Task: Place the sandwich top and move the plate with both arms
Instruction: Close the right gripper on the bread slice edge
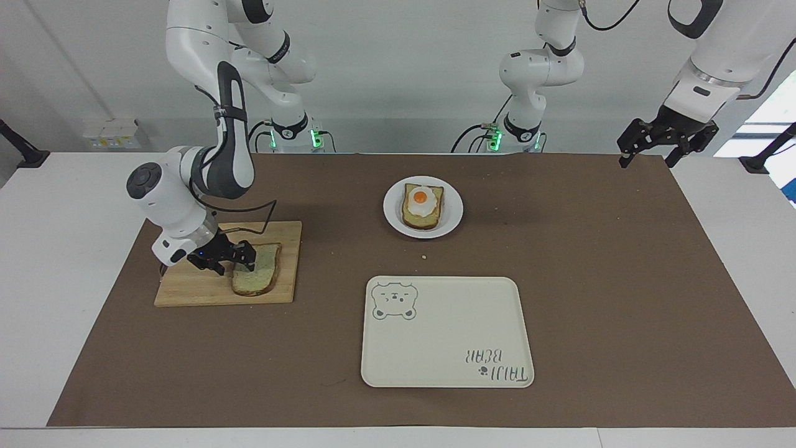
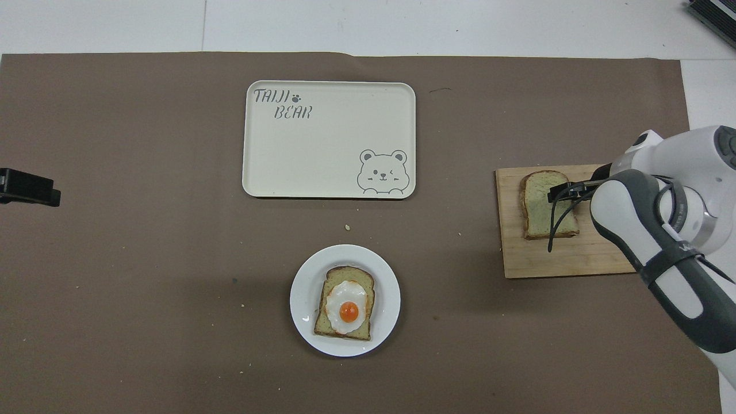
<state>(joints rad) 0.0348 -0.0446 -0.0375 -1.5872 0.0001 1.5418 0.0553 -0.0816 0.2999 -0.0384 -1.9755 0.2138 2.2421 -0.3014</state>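
Observation:
My right gripper is to top the egg sandwich on the plate [image 2: 345, 307], so it needs to grab the bread slice by its crust edge [image 2: 570, 219] next.
The sandwich top [image 1: 260, 275], a bare slice of pale bread, lies flat on a wooden cutting board [image 1: 193, 291] at the right arm's end of the table. My right gripper [image 1: 231, 264] is down at the slice's edge on the side toward the board's middle. It stands open, one finger over the bread and one over the board. In the overhead view the right gripper [image 2: 560, 192] overlaps the sandwich top [image 2: 540, 207]. The white plate [image 1: 453, 216] holds a slice with a fried egg [image 1: 421, 204]. My left gripper [image 1: 647, 160] waits open, raised over the mat's corner.
A cream tray with a bear drawing [image 1: 448, 339] lies farther from the robots than the plate. A brown mat [image 1: 597, 280] covers the table, with a few crumbs on it. In the overhead view the left gripper [image 2: 29, 187] shows only as a black tip at the frame's edge.

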